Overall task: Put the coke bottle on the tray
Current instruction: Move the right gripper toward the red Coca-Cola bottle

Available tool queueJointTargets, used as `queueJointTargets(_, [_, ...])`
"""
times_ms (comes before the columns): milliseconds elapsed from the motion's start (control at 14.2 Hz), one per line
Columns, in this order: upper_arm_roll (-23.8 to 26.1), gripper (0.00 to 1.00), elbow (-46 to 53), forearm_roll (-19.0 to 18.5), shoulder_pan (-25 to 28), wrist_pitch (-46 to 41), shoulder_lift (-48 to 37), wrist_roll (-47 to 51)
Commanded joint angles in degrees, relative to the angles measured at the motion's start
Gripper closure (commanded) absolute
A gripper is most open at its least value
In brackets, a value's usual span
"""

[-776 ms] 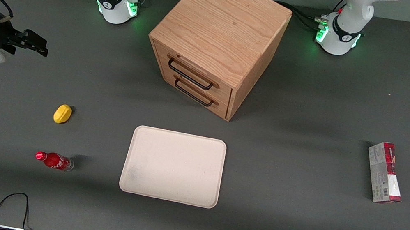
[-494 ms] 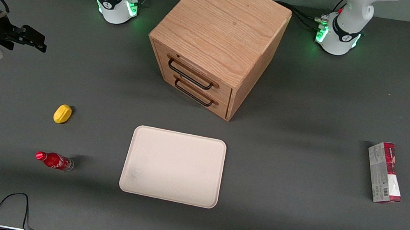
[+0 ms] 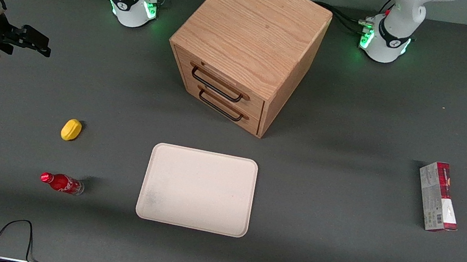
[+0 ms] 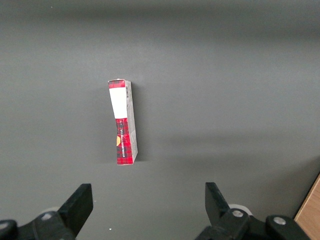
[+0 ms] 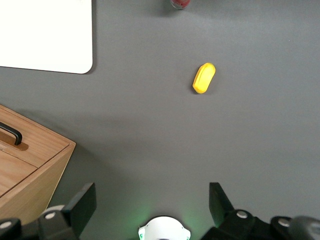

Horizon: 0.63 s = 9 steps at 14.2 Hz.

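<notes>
I next need to grab the bottle by its red cap end [image 3: 47, 177] with my right gripper, so that I can place the coke bottle on the tray [image 3: 197, 190].
The coke bottle [image 3: 62, 183] is small and red with a red cap and lies on its side on the grey table, beside the tray toward the working arm's end. Only a small red part of it shows in the right wrist view. The cream-white tray [image 3: 197, 190] lies flat, nearer the front camera than the wooden box; a corner of it [image 5: 45, 35] shows in the right wrist view. My right gripper [image 3: 35, 41] hangs open and empty high above the table at the working arm's end, farther from the front camera than the bottle. Its fingers [image 5: 82, 202] stand wide apart.
A wooden two-drawer box [image 3: 247, 48] stands at mid-table, its corner [image 5: 30, 160] in the right wrist view. A yellow lemon-like lump [image 3: 71, 129] [image 5: 204, 78] lies between gripper and bottle. A red-and-grey carton [image 3: 438, 196] [image 4: 122, 122] lies toward the parked arm's end. A black cable [image 3: 12, 236] loops near the front edge.
My right gripper has risen a little. Bottle, tray and the rest have not moved.
</notes>
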Motion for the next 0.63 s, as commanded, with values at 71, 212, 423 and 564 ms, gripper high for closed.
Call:
queueJointTargets(71, [-0.33,0.0,0.95,0.64,0.12,-1.15,-0.17,-0.69])
queueJointTargets(212, [-0.33,0.0,3.84,0.47,0.04,-1.15,1.4,-1.04])
queueJointTargets(423, [-0.42,0.0,17.6,0.73,-0.4,-4.3,11.22,-1.12])
queueJointTargets(564, [-0.33,0.0,32.43,1.43,-2.5,-10.26,21.49,-1.21])
